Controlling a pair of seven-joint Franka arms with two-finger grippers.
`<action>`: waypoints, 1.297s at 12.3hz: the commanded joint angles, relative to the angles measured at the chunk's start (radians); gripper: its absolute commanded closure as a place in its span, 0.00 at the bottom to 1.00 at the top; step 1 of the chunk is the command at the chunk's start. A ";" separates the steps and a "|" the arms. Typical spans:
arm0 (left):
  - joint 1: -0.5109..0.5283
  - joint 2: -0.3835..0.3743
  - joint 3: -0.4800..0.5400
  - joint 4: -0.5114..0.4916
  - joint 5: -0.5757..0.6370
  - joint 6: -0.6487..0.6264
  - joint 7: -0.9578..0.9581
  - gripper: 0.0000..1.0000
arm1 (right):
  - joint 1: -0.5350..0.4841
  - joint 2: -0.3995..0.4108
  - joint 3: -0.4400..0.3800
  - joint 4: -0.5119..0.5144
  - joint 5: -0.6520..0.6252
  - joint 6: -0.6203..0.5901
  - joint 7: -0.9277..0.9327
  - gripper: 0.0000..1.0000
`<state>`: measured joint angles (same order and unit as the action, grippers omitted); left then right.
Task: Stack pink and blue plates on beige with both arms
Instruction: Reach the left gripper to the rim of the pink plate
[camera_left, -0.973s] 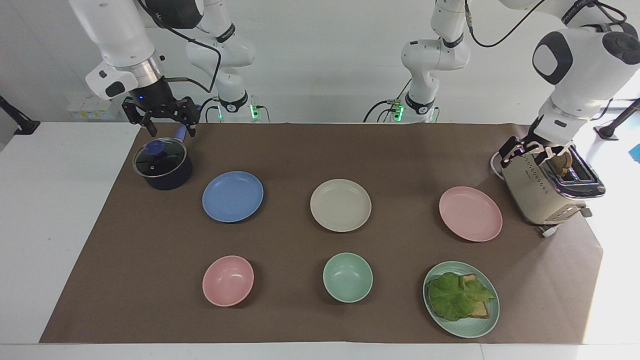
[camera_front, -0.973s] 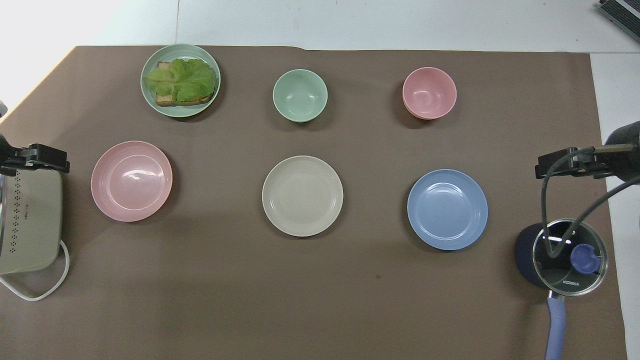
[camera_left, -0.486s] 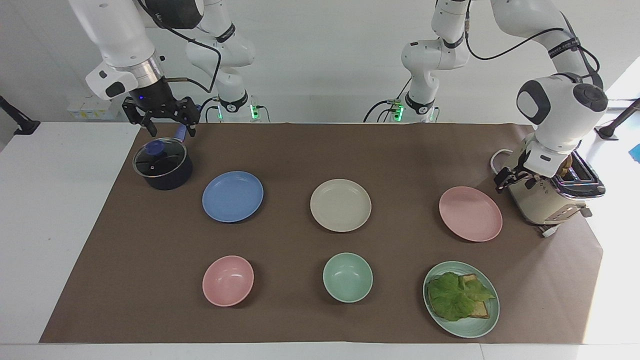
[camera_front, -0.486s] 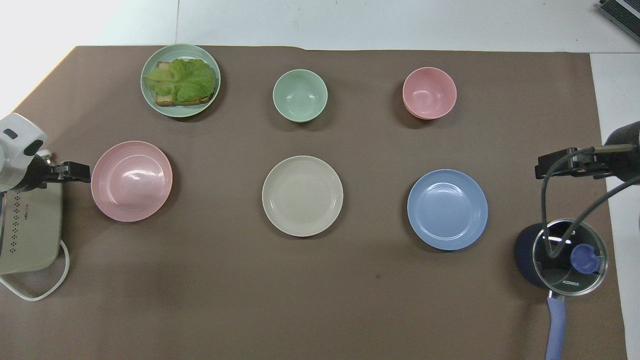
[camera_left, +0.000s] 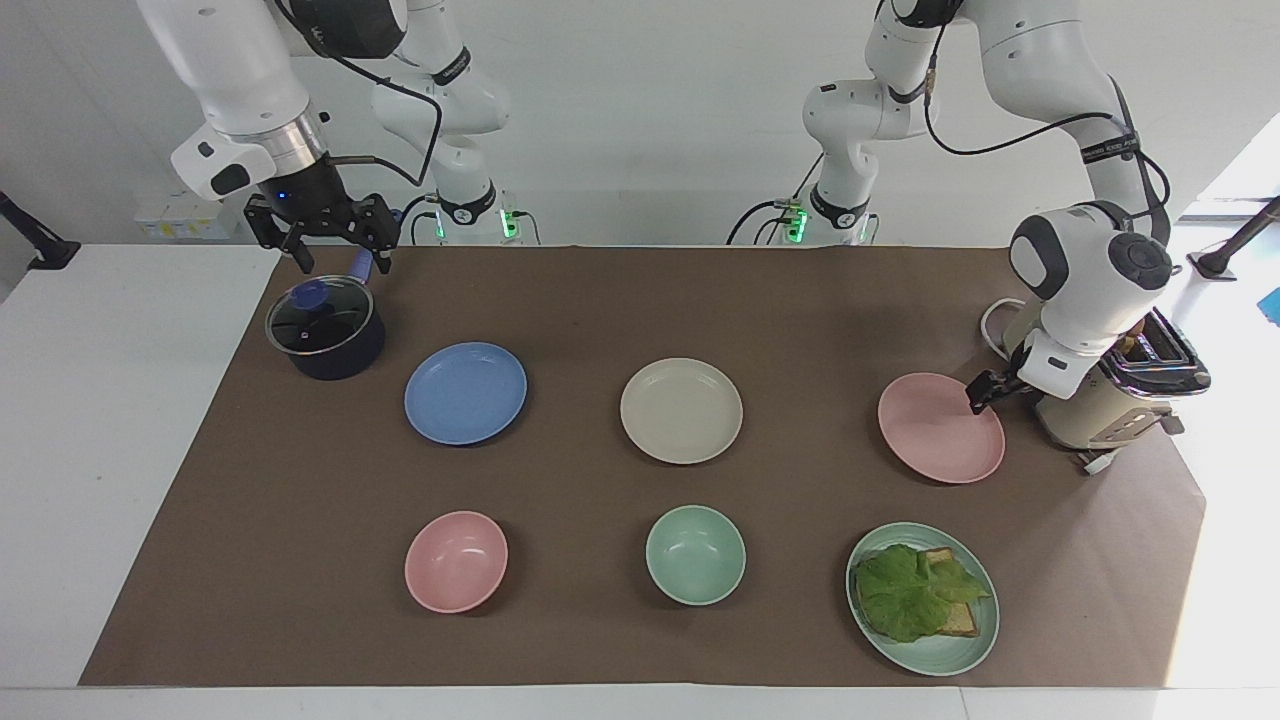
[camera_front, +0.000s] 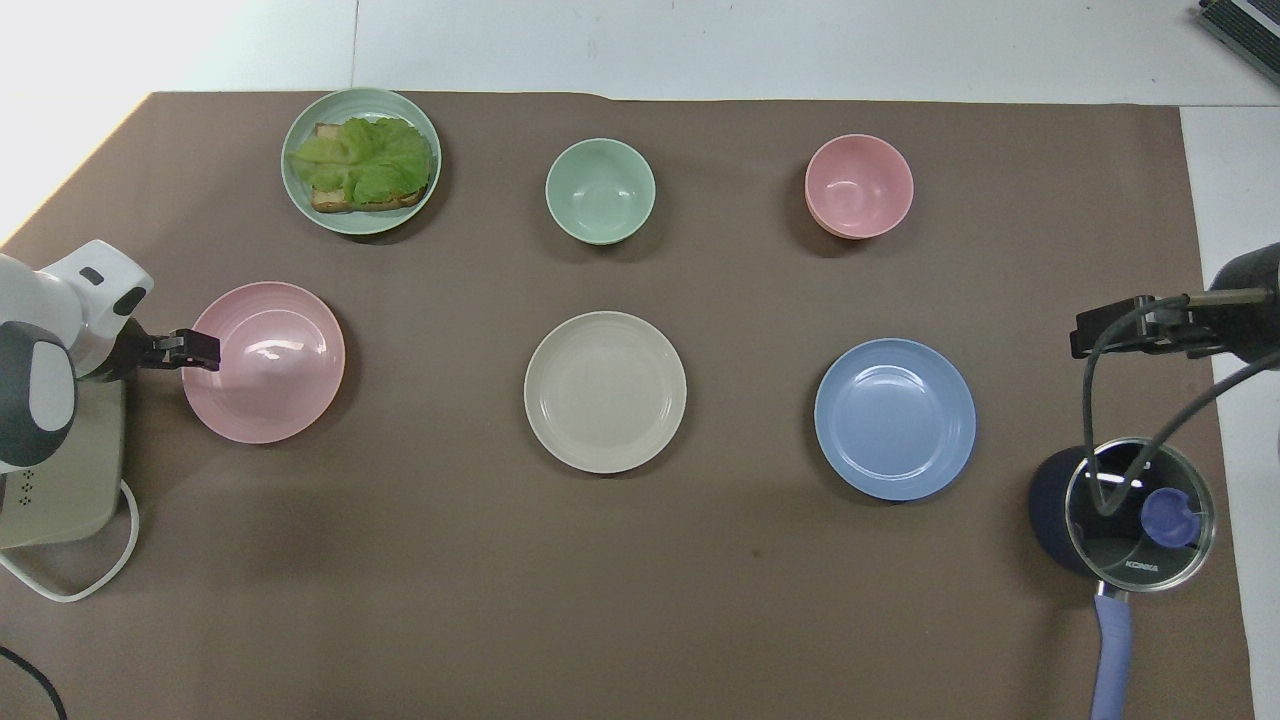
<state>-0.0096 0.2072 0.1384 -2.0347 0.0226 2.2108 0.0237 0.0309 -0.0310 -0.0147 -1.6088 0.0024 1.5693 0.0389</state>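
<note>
I should next grab the pink plate by its thin rim on the toaster's side with my left gripper, since the pink plate is far wider than my open fingers, and then I can stack it.
The pale pink plate lies flat toward the left arm's end of the table, beside the toaster. The blue plate lies toward the right arm's end. Between them sits the beige plate, with nothing on it. My left gripper hangs low and open over the pink plate's rim on the toaster's side, holding nothing. My right gripper waits open above the pot, apart from the blue plate.
A beige toaster stands at the left arm's end. A dark pot with a glass lid stands at the right arm's end. Farther from the robots are a pink bowl, a green bowl and a green plate with lettuce on toast.
My left gripper has come down from over the toaster and moved across to the pink plate's rim. The right arm and all plates have stayed still.
</note>
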 joint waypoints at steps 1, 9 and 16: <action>-0.007 -0.002 0.000 -0.044 0.010 0.036 -0.062 0.00 | -0.006 -0.021 -0.002 -0.022 0.022 -0.002 0.019 0.00; -0.007 -0.002 0.000 -0.082 0.008 0.030 -0.082 0.50 | -0.006 -0.021 -0.002 -0.022 0.022 -0.002 0.018 0.00; -0.009 -0.002 0.001 0.065 0.008 -0.188 -0.033 1.00 | -0.017 -0.023 -0.002 -0.023 0.022 0.002 0.013 0.00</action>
<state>-0.0099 0.2116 0.1332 -2.0485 0.0216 2.1462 -0.0291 0.0202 -0.0310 -0.0166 -1.6090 0.0024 1.5693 0.0389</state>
